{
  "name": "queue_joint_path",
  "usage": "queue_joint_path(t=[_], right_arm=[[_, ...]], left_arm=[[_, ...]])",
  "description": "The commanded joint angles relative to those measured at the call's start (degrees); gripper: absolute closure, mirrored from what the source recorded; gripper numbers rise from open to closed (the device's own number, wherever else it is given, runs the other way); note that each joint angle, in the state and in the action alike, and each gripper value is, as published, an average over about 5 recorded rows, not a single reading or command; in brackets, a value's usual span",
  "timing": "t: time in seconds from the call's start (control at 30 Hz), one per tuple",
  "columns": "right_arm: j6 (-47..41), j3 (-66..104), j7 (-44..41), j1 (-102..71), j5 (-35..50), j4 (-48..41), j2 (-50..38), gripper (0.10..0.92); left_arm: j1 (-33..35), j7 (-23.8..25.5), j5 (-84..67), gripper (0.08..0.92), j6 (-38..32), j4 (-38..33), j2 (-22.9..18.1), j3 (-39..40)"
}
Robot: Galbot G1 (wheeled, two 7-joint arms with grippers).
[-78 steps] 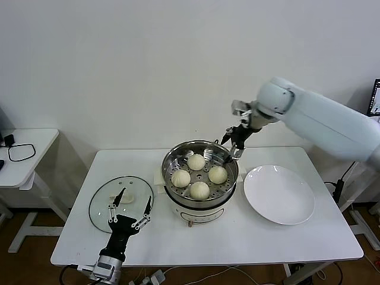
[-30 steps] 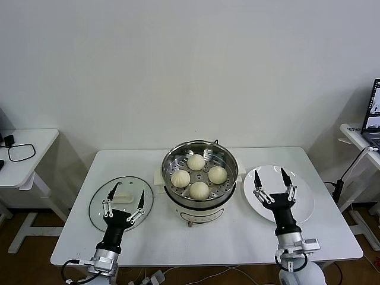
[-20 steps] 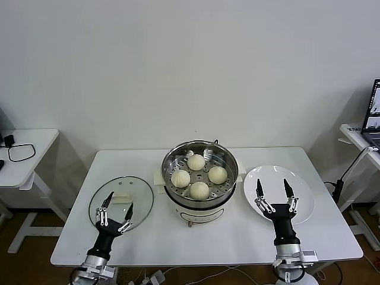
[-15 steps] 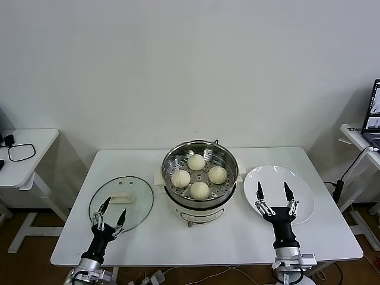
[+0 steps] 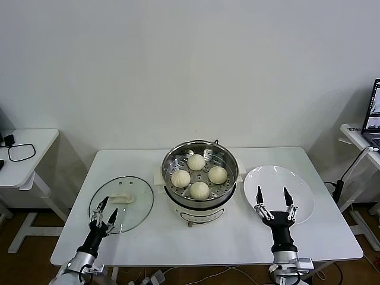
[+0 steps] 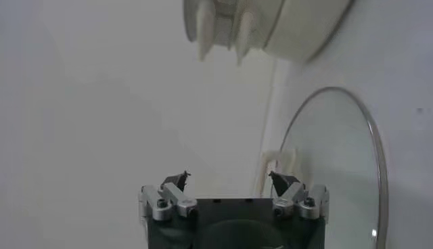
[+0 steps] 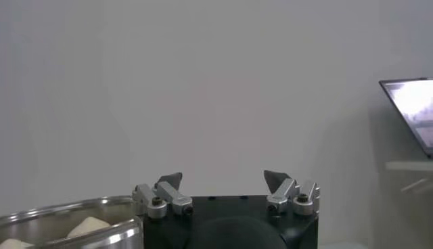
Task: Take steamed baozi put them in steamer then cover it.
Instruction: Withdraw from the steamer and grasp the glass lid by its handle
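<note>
I will take hold of the glass lid by its narrow cream handle (image 5: 122, 198) with my left gripper next, because the lid is much wider than my open fingers.
The steel steamer (image 5: 170, 161) on its white base stands mid-table, uncovered, with several cream baozi (image 5: 199, 190) on its perforated floor. Left of it the glass lid (image 5: 135, 209) lies flat on the table, its cream handle (image 5: 123, 198) up. My left gripper (image 5: 103, 208) hovers low over the lid's near edge, open and empty; its wrist view shows the lid (image 6: 338, 169) and the steamer's base (image 6: 284, 27) beyond the gripper (image 6: 231, 179). My right gripper (image 5: 272, 198) stands open and empty over the near left part of the white plate (image 5: 291, 181). The right gripper (image 7: 223, 179) sees the steamer's rim (image 7: 67, 211).
The white table (image 5: 237, 237) carries only lid, steamer and plate. A small side table (image 5: 24, 155) with a black cable stands far left. A laptop (image 5: 375, 116) sits on a desk at the far right edge.
The right arm has left the steamer's far rim and come down by the plate. Over the last second both grippers have sunk back toward the table's near edge, still open.
</note>
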Motion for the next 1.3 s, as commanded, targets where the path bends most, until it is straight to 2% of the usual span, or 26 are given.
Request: queue_joint_path(t=[0.03,0.53,1.3], right_arm=[[0.33,-0.17,0.13,-0.36,-0.67,-0.67,0.5,0.203],[0.79,0.03,0.14,-0.06,-1.46,-2.43,0.08,0.203],[1.54,-0.11,-0.06,0.79,-2.74,-5.3,0.24,0.203]], left_arm=[[-5.67,-1.68,7.4,0.177,2.87,4.43,0.73,0.58],[-10.21,-0.3,9.6,0.177,5.37,8.49,0.82,4.25],[-16.41,-1.67,9.84,0.195,7.57,16.44,0.73,6.46]])
